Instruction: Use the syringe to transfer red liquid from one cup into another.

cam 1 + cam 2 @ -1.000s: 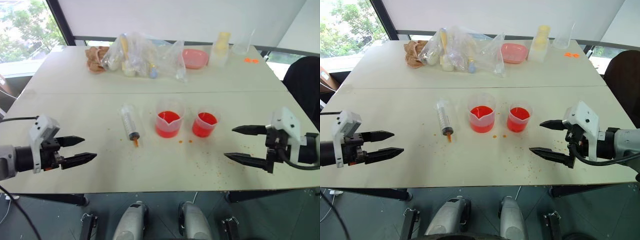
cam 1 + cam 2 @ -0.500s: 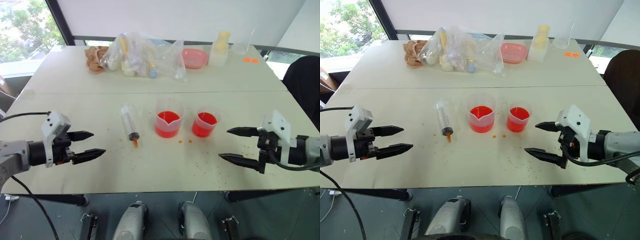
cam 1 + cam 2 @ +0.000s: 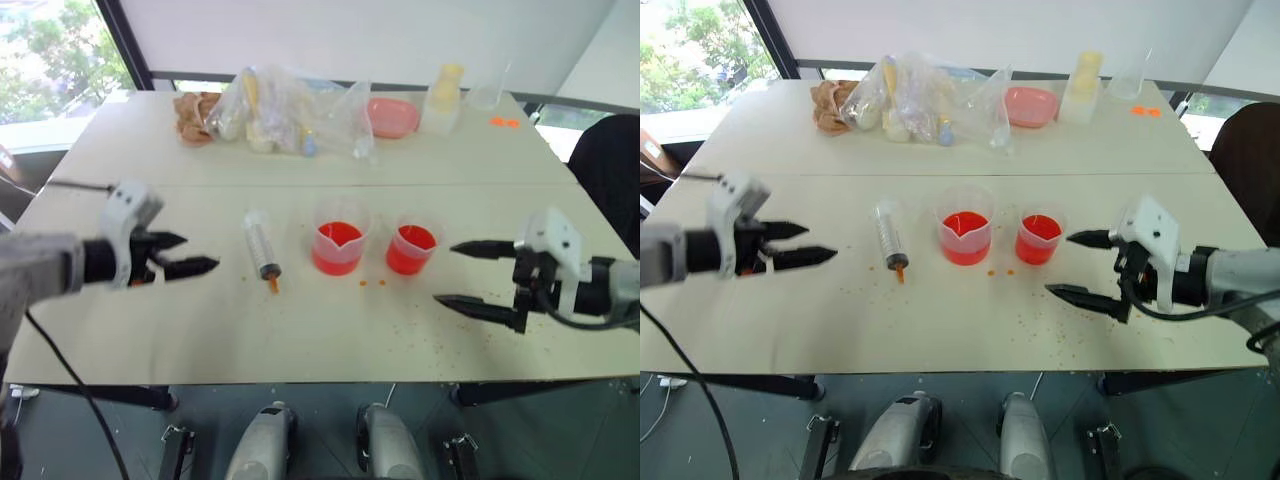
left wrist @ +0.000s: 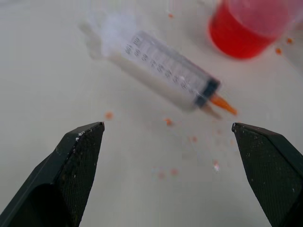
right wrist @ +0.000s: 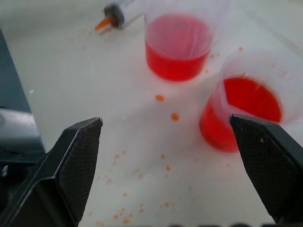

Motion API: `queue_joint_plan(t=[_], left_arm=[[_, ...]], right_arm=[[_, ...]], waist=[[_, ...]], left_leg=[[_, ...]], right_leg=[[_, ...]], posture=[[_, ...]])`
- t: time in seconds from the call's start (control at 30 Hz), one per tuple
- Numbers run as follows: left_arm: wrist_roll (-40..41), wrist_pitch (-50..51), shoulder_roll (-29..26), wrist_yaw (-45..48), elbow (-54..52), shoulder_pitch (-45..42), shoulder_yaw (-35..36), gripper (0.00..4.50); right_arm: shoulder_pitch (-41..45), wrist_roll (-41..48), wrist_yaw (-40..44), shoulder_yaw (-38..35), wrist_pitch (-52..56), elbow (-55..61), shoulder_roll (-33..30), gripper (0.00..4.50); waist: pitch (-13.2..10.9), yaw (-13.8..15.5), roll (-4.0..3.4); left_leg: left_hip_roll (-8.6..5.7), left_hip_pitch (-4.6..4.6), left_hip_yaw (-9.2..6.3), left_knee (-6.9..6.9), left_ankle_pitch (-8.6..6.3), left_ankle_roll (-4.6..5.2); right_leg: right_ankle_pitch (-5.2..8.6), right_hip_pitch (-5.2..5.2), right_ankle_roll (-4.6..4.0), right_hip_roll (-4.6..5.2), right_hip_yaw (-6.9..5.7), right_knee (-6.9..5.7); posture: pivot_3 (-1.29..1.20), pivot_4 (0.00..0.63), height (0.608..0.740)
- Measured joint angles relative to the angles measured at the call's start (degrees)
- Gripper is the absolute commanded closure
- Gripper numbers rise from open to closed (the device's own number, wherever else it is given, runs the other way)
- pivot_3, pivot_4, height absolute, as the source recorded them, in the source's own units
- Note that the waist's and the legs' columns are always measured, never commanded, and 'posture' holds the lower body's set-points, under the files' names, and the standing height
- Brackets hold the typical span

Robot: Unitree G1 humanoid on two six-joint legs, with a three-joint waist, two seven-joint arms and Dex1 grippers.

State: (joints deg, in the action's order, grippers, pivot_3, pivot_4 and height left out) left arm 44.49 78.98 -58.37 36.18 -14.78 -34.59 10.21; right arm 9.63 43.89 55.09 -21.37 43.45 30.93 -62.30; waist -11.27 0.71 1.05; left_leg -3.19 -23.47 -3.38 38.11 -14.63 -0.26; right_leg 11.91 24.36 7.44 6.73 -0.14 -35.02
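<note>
The syringe is long and runs from its plunger to a thin orange tip (image 3: 274, 286), so my left gripper should next grab it around the body near its middle (image 3: 258, 242).
The clear syringe (image 3: 261, 247) lies flat on the white table (image 3: 300, 340), its orange tip (image 3: 271, 284) pointing at the front edge. To its right stands the wider spouted cup (image 3: 339, 240) with red liquid (image 3: 336, 258) in it. The smaller cup (image 3: 411, 247) beside it also holds red liquid. My left gripper (image 3: 198, 253) hovers open just left of the syringe, aimed at it; the left wrist view has the syringe (image 4: 165, 71) ahead of the open gripper (image 4: 166, 125). My right gripper (image 3: 445, 273) is open, close to the right of the smaller cup (image 5: 246, 109).
Orange droplets (image 3: 372, 283) speckle the table around the cups. Along the back stand clear plastic bags (image 3: 290, 115) of items, a brown bundle (image 3: 192, 115), a pink dish (image 3: 390, 115), a pale yellow container (image 3: 443, 95) and a clear beaker (image 3: 485, 90). A dark chair (image 3: 610, 150) is at right.
My left gripper has moved forward, up and rightward, now close to the syringe. The right gripper has shifted slightly left and up toward the smaller cup. Both stay open.
</note>
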Motion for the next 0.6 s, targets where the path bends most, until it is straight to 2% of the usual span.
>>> queue_joint_plan(t=[0.13,0.27,0.43,0.6], left_arm=[[0.06,11.88,6.15,-7.31,17.25,-21.36,-7.74,0.01],[2.50,13.04,12.47,-14.66,40.81,-36.45,-14.19,0.01],[1.97,13.04,20.39,-23.33,61.18,-45.41,-20.34,0.01],[-2.03,13.04,27.08,-29.60,71.64,-49.00,-18.64,0.01]], right_arm=[[8.65,1.76,3.83,0.96,-1.81,-1.92,-1.50,0.00],[13.29,0.61,6.09,5.99,-5.09,-2.56,-0.58,0.00],[14.99,-1.74,5.71,11.59,-8.07,-2.39,3.44,0.00],[12.22,-3.40,3.54,12.13,-9.58,-1.13,5.90,0.00]], waist=[[0.00,-0.29,0.04],[0.00,-0.48,0.05],[-0.01,-0.50,0.07],[-0.03,-0.08,0.10]], left_leg=[[-0.07,0.09,-0.04,-0.09,0.00,0.01],[-0.09,0.07,-0.08,-0.13,0.00,0.00],[-0.14,-0.01,-0.07,-0.13,0.00,-0.01],[-0.21,-0.05,-0.07,-0.13,0.00,-0.02]], right_leg=[[0.01,-0.02,0.19,-0.04,-0.01,-0.15],[0.04,0.05,0.23,-0.04,-0.01,-0.18],[0.03,0.15,0.26,0.01,0.03,-0.20],[0.02,0.16,0.28,0.03,0.03,-0.19]], posture=[[0.00,0.150,0.740],[0.00,0.150,0.740],[0.00,0.150,0.740],[0.00,0.150,0.740]])
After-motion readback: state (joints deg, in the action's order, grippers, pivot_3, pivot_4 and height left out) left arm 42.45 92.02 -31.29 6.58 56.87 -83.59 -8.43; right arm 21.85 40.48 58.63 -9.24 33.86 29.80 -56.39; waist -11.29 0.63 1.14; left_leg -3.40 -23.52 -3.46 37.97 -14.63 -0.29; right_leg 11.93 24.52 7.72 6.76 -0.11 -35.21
